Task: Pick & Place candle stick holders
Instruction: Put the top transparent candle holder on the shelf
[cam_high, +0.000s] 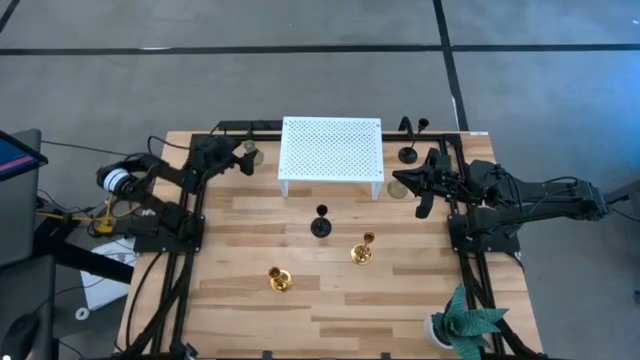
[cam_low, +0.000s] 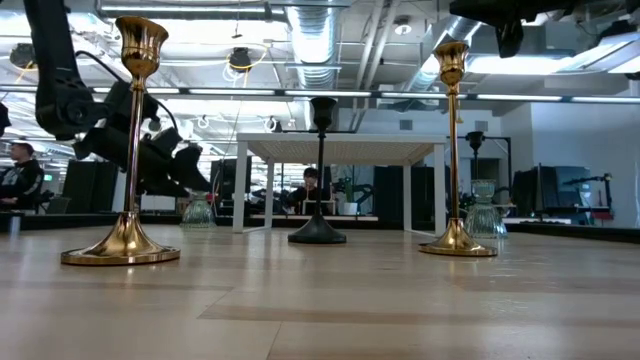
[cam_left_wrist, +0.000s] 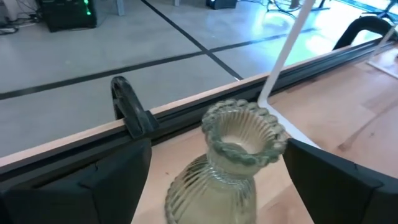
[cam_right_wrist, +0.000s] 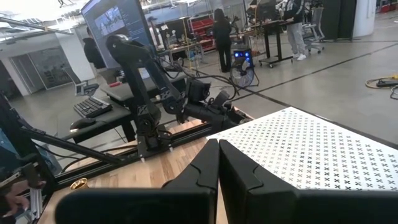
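Note:
The glass candle stick holder needs to go on the white perforated stand, so next my left gripper should grab it by its narrow neck (cam_high: 251, 149) (cam_left_wrist: 232, 177).
A pale green ribbed glass candle stick holder (cam_left_wrist: 231, 163) stands on its base near the table's far left corner (cam_high: 251, 157). My left gripper (cam_high: 238, 157) is open, with one finger (cam_left_wrist: 93, 180) on either side of the holder (cam_left_wrist: 339, 180) and a gap to each. Two gold holders (cam_high: 279, 279) (cam_high: 363, 250) and a black one (cam_high: 320, 223) stand upright mid-table. Another black one (cam_high: 408, 153) stands at the far right. A second glass holder (cam_low: 483, 212) stands on the right. My right gripper (cam_right_wrist: 217, 163) is shut and hangs raised over the table's right side (cam_high: 400, 186).
A white perforated stand (cam_high: 331, 150) on legs sits at the middle of the far edge, right beside the left glass holder. A green leafy plant in a white pot (cam_high: 464, 322) is at the near right corner. Bare wood (cam_high: 230, 240) lies between the gold holders and the left arm.

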